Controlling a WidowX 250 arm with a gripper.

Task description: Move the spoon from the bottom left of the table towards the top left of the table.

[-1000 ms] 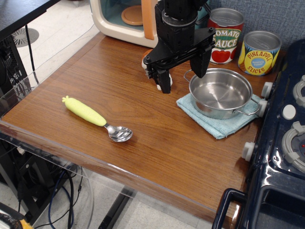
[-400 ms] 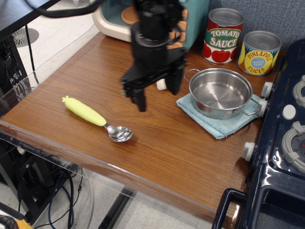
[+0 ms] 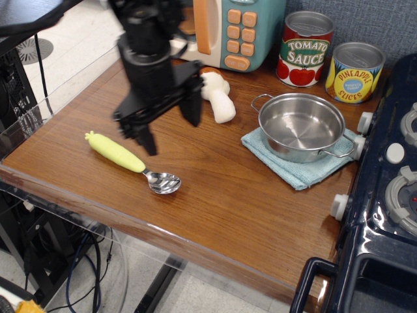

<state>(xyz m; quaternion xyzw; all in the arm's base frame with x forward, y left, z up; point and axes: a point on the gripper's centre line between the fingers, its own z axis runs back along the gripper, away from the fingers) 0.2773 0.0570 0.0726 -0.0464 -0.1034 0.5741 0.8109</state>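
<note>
My gripper needs to take hold of the spoon by its yellow-green handle [image 3: 116,153] next, so that it can move the spoon to the top left of the table.
The spoon [image 3: 124,156] lies flat near the front left of the brown wooden table [image 3: 228,195]. Its yellow-green handle points left and its silver bowl points right toward the front edge. My black gripper [image 3: 171,125] hangs open and empty above the table, just behind and to the right of the spoon's handle. One fingertip is near the handle's right end, the other farther right. It does not touch the spoon.
A white toy mushroom [image 3: 218,98] lies behind the gripper. A steel pot [image 3: 301,127] sits on a blue cloth [image 3: 293,166] at the right. Tomato sauce [image 3: 303,49] and pineapple [image 3: 355,72] cans stand at the back. A toy microwave [image 3: 228,29] is at the back, a dark blue stove [image 3: 384,195] at the right.
The gripper has moved left and forward from beside the pot to just above the spoon's handle, uncovering the mushroom. The spoon has not moved.
</note>
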